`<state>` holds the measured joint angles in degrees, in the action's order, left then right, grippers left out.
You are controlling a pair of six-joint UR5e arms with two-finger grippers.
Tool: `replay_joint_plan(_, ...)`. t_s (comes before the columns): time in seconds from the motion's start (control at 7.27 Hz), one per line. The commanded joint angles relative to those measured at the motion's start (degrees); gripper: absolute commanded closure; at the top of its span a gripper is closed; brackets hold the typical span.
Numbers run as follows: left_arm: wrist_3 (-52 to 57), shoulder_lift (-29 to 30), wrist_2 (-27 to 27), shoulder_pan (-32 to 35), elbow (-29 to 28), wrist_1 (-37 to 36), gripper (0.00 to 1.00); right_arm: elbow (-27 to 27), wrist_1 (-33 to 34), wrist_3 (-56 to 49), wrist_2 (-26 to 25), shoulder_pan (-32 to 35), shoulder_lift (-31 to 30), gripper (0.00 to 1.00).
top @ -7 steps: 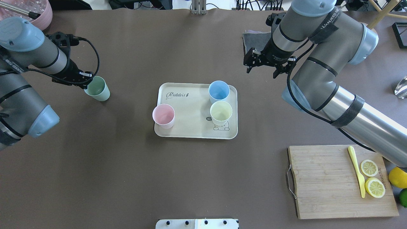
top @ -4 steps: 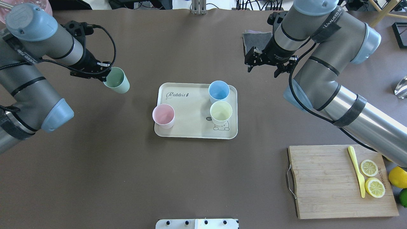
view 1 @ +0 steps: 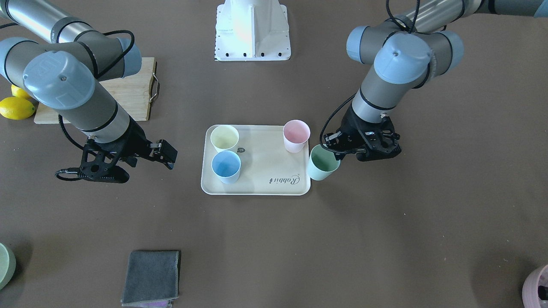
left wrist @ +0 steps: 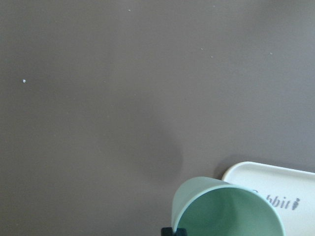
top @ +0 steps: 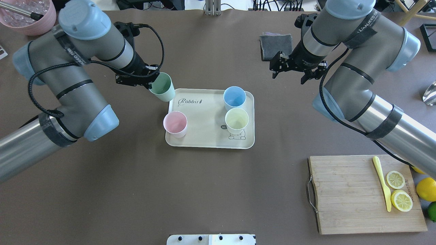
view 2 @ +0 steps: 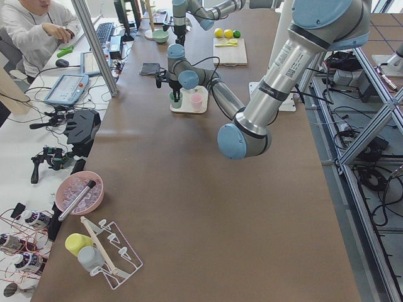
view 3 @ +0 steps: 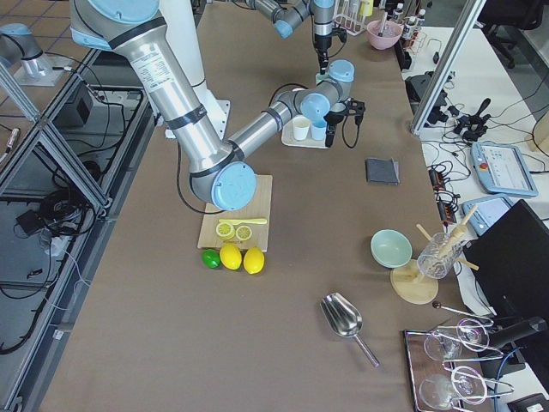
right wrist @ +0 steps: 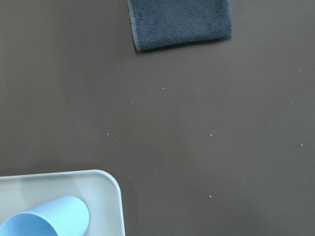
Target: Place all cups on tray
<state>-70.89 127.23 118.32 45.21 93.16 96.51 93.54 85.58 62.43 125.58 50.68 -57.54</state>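
Observation:
The left gripper should move the cup about 5 cm across, farther over the tray, and lower it about 5 cm before letting go of it, because the mint green cup's base [view 1: 319,176] hangs beyond the cream tray's edge [view 1: 308,185].
My left gripper [top: 150,77] is shut on the rim of the mint green cup [top: 162,87], holding it lifted at the far left corner of the cream tray [top: 204,115]. The same cup [view 1: 322,163] overlaps the tray's edge [view 1: 265,171] in the front view. On the tray stand the pink cup [top: 175,124], the blue cup [top: 234,97] and the pale yellow cup [top: 237,120], all upright. My right gripper [top: 289,75] hangs open and empty, right of the tray and behind it. The left wrist view shows the green cup [left wrist: 226,211] next to the tray corner [left wrist: 275,182].
A grey cloth [top: 276,42] lies behind the tray near my right gripper. A bamboo cutting board [top: 351,197] with lemon slices and a yellow knife sits front right, with lemons beside it. A mauve pot [top: 32,17] stands far left. A green bowl [view 1: 4,265] sits near the table's back edge.
My left arm has carried the green cup rightward from the table's left side to the tray's far left corner. My right gripper has drifted slightly right, still open.

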Motion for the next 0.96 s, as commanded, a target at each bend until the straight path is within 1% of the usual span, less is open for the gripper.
replay_joint_plan(0.0, -2.94, 4.34, -1.15, -1.69, -3.76, -0.71, 1.00, 0.33, -0.15, -0.03, -0.07, 0.03, -0.64, 0.00)
replay_joint_plan(0.14, -2.94, 4.43, -2.73, -2.74, -4.03, -0.62, 1.00, 0.24, -0.24, -0.03, -0.07, 0.03, -0.73, 0.00)
replay_joint_plan(0.55, -3.03, 4.79, -3.01, -4.77, -5.18, -0.62, 1.00, 0.33, -0.42, -0.03, -0.42, -0.23, -1.35, 0.00)
replay_joint_plan(0.83, -2.94, 4.52, -4.24, -5.22, -5.18, -0.62, 1.00, 0.85, -0.51, 0.06, -0.42, -0.41, -1.52, 0.00)
